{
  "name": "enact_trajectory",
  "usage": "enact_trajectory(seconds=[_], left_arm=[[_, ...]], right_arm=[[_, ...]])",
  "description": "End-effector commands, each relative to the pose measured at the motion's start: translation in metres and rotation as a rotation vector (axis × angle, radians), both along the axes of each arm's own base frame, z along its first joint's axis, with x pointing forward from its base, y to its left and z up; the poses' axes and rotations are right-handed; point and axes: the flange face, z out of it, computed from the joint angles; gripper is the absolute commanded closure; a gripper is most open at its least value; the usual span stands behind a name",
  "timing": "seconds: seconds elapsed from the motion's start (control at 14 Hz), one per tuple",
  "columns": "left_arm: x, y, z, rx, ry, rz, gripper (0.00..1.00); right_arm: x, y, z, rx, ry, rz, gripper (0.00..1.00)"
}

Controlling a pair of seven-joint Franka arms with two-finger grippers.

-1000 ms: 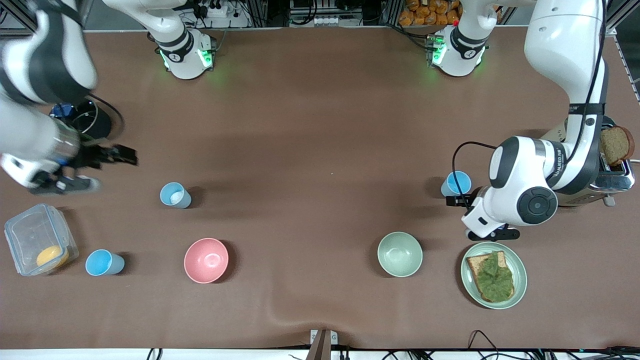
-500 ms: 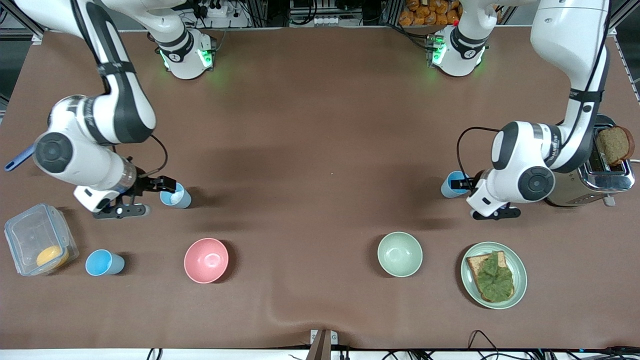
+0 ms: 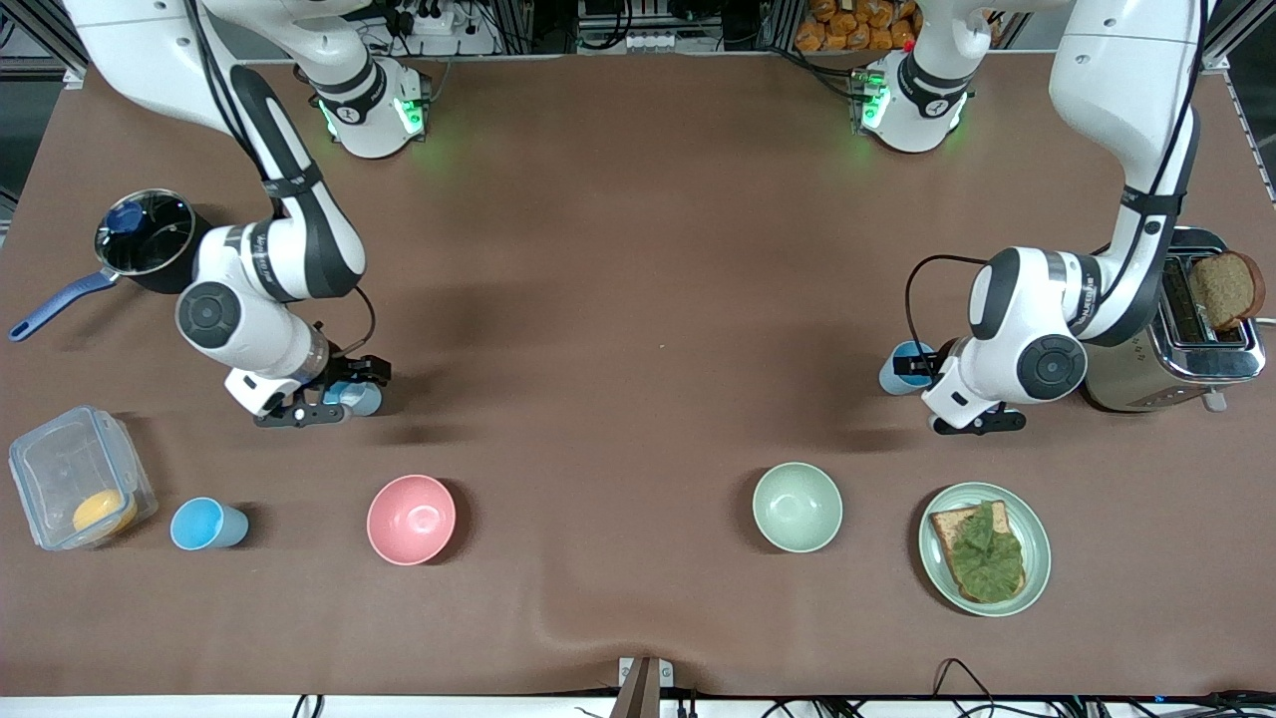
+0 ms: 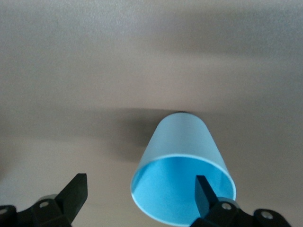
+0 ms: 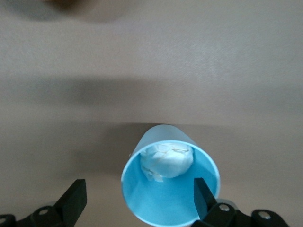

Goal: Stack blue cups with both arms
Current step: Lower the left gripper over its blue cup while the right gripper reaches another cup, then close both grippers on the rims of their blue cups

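My left gripper's fingers straddle the empty blue cup's side, one down inside its opening, so closing now would catch the cup. It is time to close.
Three blue cups stand upright on the brown table. One, with a white crumpled lump inside, is at my right gripper. That gripper is open, one finger over the cup's mouth and the other outside its wall. A second, empty cup is at my left gripper. That gripper is open the same way around its cup's rim. The third cup stands alone, nearer the front camera, at the right arm's end.
A pink bowl and a pale green bowl sit nearer the camera. A plate with toast and lettuce, a toaster with bread, a saucepan and a clear lidded box stand at the table's ends.
My right arm came down and brought its open gripper onto the cup with the white lump. My left gripper moved down to its cup's rim.
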Motion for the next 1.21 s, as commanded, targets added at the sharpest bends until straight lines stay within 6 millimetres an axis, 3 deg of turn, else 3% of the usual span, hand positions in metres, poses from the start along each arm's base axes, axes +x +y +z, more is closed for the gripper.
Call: enact_trajectory(seconds=[0.0,0.14,0.21,0.29,0.36,0.43,0.5,0.86,1.14], left_arm=[[0.004,0.001,-0.005,0.012,-0.031,-0.014,0.0],[0.006,0.002,-0.004,0.009,-0.043,0.003,0.7],[0.006,0.004,-0.003,0.008,-0.045,0.007,0.9],[0.006,0.007,-0.002,0.01,-0.047,0.019,0.99],[0.007,0.008,-0.001,0.016,-0.05,0.039,1.0],[0.007,0.008,-0.001,0.02,-0.052,0.054,1.0],[0.007,0.007,-0.001,0.022,-0.053,0.06,1.0],[0.01,0.007,0.013,0.023,-0.069,0.087,1.0],[0.013,-0.006,0.017,0.036,-0.084,0.13,1.0]], right_arm=[[-0.002,0.011,-0.011,-0.012,0.005,0.0,0.0],[-0.003,0.011,-0.022,-0.014,0.017,0.002,0.0],[-0.003,0.011,-0.027,-0.015,0.022,0.0,0.0],[-0.005,0.01,-0.031,-0.017,0.035,0.002,0.32],[-0.006,0.009,-0.033,-0.019,0.046,0.0,0.69],[-0.007,0.011,-0.033,-0.019,0.054,0.003,0.93],[-0.005,0.01,-0.03,-0.021,0.061,0.008,1.0],[0.018,0.008,0.004,-0.026,0.101,0.008,1.0],[0.038,0.029,0.05,-0.035,0.146,0.037,1.0]])
